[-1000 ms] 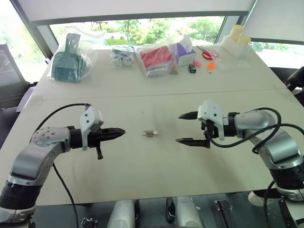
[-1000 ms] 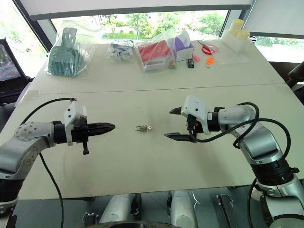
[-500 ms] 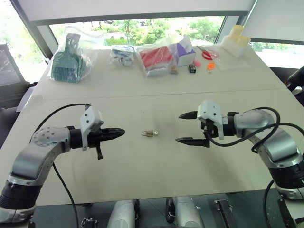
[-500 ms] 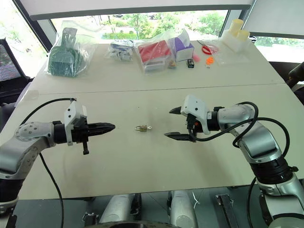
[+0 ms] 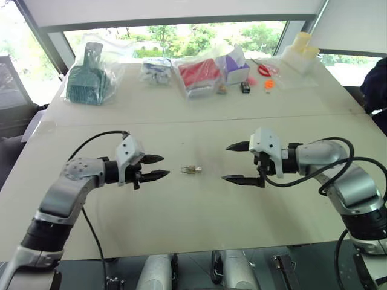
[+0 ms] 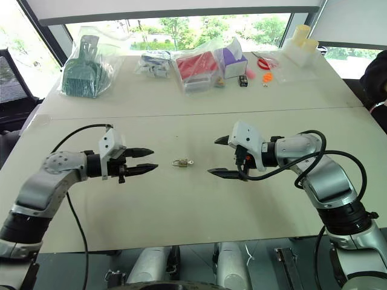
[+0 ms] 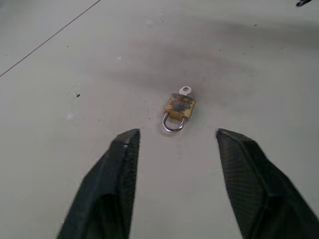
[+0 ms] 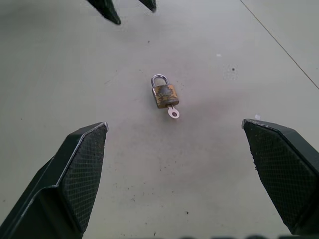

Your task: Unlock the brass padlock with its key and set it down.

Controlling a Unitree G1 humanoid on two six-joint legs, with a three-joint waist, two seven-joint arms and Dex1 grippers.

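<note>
My left gripper takes hold of the padlock by its brass body (image 5: 190, 170) (image 7: 180, 106) next, leaving the key free to turn in the lock.
The small brass padlock (image 5: 191, 170) lies flat on the white table (image 5: 193, 211), between my two grippers. Its silvery shackle points toward my left gripper, and the key (image 7: 185, 90) sticks out of its bottom toward the right one. My left gripper (image 5: 163, 167) is open a short way to the left of the lock, and in the left wrist view the lock (image 7: 178, 109) sits just beyond its fingertips. My right gripper (image 5: 226, 162) hangs wide open to the right of the padlock (image 8: 165, 95), holding nothing.
Along the far side of the table are a bagged green item (image 5: 87, 78), a bagged red box (image 5: 199, 74), a purple box (image 5: 233, 63), a small black box (image 5: 244, 87), red scissors (image 5: 264, 69) and yellow cups (image 5: 300, 48). A seam (image 5: 272, 116) crosses the table.
My left gripper has opened and moved right, closer to the padlock. The right gripper and the padlock have stayed where they were.
</note>
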